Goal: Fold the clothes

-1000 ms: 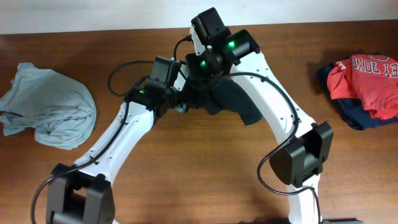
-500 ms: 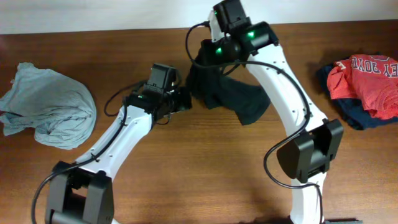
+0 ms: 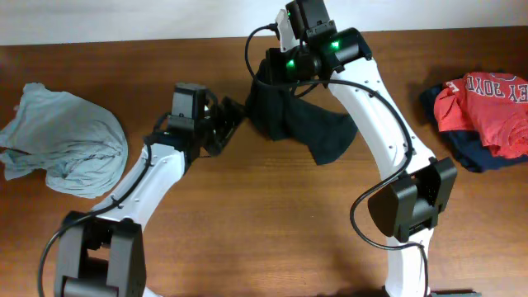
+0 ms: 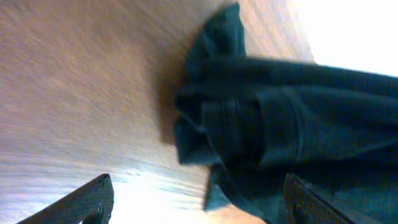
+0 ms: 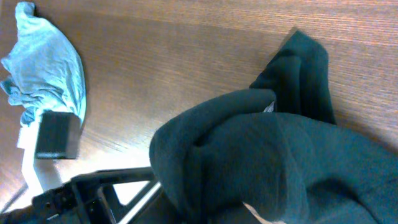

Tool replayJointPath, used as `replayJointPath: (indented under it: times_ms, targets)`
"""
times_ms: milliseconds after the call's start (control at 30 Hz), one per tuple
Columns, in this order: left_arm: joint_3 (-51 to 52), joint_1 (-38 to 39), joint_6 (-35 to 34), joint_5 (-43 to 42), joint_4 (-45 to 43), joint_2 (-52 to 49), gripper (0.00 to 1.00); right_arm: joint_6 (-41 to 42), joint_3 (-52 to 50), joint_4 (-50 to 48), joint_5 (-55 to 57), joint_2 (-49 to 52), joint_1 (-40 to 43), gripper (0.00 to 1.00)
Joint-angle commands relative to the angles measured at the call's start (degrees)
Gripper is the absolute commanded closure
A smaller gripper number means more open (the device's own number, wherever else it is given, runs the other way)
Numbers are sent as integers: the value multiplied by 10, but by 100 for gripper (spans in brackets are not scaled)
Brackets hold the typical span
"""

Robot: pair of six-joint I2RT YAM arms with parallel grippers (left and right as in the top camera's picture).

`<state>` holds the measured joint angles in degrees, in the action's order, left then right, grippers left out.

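My left gripper grabs the dark green T-shirt [image 3: 307, 125] by its near bunched edge [image 3: 256, 113] next, beside my right gripper's hold, to spread it for folding.
The clothes, a dark green T-shirt [image 3: 307, 125], hang bunched from my right gripper [image 3: 278, 78] near the table's far edge, with the lower part trailing on the wood to the right. In the right wrist view the dark fabric [image 5: 273, 149] covers the jaws, which are shut on it. My left gripper [image 3: 232, 116] stands open just left of the shirt and apart from it. In the left wrist view its fingers [image 4: 84, 200] are spread wide with bare wood between them, and the shirt [image 4: 280, 124] lies ahead and to the right.
A pale grey-blue shirt [image 3: 66, 140] lies crumpled at the left. At the right edge a red shirt with white lettering [image 3: 487, 103] sits on a dark blue garment [image 3: 462, 153]. The table's far edge [image 3: 165, 37] runs close behind the arms.
My left gripper has let go of the shirt, opened wide and drawn back to the left. My right gripper has carried the bunched shirt toward the far edge.
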<state>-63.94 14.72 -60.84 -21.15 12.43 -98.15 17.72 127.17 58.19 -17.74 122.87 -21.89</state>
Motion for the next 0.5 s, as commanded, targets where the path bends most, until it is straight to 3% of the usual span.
replayJointPath:
  times_ms: [0, 467]
  targets:
    - [19, 12, -122, -41, -28, 4, 13, 13, 1, -8, -12, 0, -3, 96]
    - [20, 24, -255, 3, -90, 2, 13, 24, 1, -21, -13, 0, -11, 96]
